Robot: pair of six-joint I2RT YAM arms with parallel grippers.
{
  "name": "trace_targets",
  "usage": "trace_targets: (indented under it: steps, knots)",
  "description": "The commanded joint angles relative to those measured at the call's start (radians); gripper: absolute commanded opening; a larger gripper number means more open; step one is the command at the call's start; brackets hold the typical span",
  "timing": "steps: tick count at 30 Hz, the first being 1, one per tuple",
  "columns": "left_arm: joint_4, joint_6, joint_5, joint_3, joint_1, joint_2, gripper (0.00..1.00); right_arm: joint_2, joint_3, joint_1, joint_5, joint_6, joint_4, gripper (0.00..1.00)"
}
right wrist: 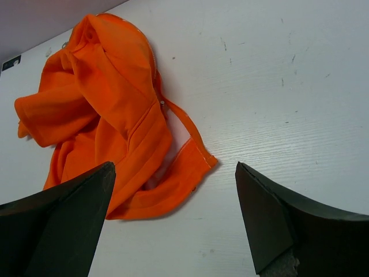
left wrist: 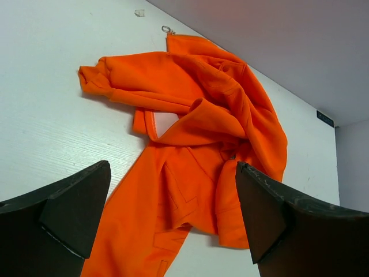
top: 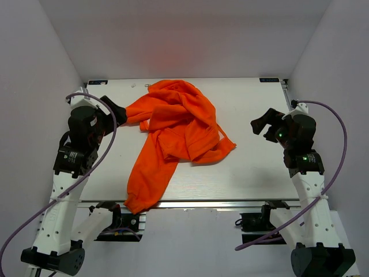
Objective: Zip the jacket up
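Observation:
My left gripper grabs a fold on this gripper's side next, to spread the jacket for zipping, and the opposite side stays for my right gripper.
The bright orange jacket [top: 176,130] lies crumpled in the middle of the white table, one long sleeve reaching over the front edge. It also shows in the left wrist view [left wrist: 196,144] with a metal zipper pull [left wrist: 167,29] at its far end, and in the right wrist view [right wrist: 109,109]. My left gripper [top: 117,110] is open and empty, held above the table just left of the jacket. My right gripper [top: 266,126] is open and empty, held above the table right of the jacket, well apart from it.
The white table [top: 259,167] is closed in by grey walls on the left, right and back. Its front edge [top: 219,203] runs just ahead of the arm bases. A small scrap [left wrist: 139,12] lies near the back edge.

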Motion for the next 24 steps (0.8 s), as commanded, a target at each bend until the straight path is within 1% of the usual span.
trace_targets:
  steps: [1,4,5,7,8,11,12,14,15,16,18,19,21,22,24]
  knots:
    - [-0.006,0.009,0.024,0.019,-0.001,0.024,0.98,-0.017,0.012,-0.004,-0.049,-0.047,0.011,0.89]
    - [0.011,0.012,0.072,0.053,0.001,0.104,0.98,-0.034,-0.01,-0.002,-0.026,-0.033,0.021,0.89]
    - [0.029,0.012,0.089,0.062,-0.001,0.159,0.98,-0.037,-0.016,-0.002,-0.018,-0.033,0.026,0.89]
    - [0.061,0.014,0.148,0.093,-0.001,0.22,0.98,-0.045,-0.028,-0.004,0.019,-0.029,0.026,0.89]
    - [0.073,0.017,0.164,0.105,-0.001,0.288,0.98,-0.045,-0.027,-0.004,0.034,-0.021,0.008,0.89]
    - [0.115,0.02,0.208,0.162,-0.001,0.392,0.98,-0.026,-0.002,-0.002,0.077,-0.01,-0.037,0.89]
    - [0.124,0.02,0.221,0.193,0.001,0.462,0.98,-0.022,0.002,-0.002,0.076,-0.007,-0.043,0.89]
    - [0.147,0.023,0.243,0.226,-0.001,0.535,0.98,-0.009,0.001,-0.004,0.057,-0.003,-0.046,0.89]
    - [0.156,0.023,0.269,0.24,0.001,0.605,0.98,-0.006,-0.004,-0.002,0.024,0.002,-0.04,0.89]
    - [0.176,0.023,0.309,0.272,-0.002,0.642,0.98,-0.003,-0.011,-0.004,0.002,0.004,-0.029,0.89]
    - [0.196,0.025,0.357,0.308,-0.004,0.716,0.98,0.017,-0.046,-0.004,-0.045,0.052,-0.026,0.89]
    - [0.204,0.028,0.385,0.354,-0.01,0.791,0.98,0.026,-0.056,-0.002,-0.07,0.053,-0.026,0.89]
    - [0.196,0.029,0.392,0.41,-0.022,0.868,0.98,0.055,-0.089,-0.002,-0.157,0.074,-0.016,0.89]
    - [0.187,0.04,0.399,0.441,-0.034,0.941,0.98,0.064,-0.106,-0.004,-0.183,0.08,-0.006,0.89]
    - [0.178,0.045,0.412,0.525,-0.05,1.007,0.98,0.083,-0.157,-0.004,-0.198,0.099,0.007,0.89]
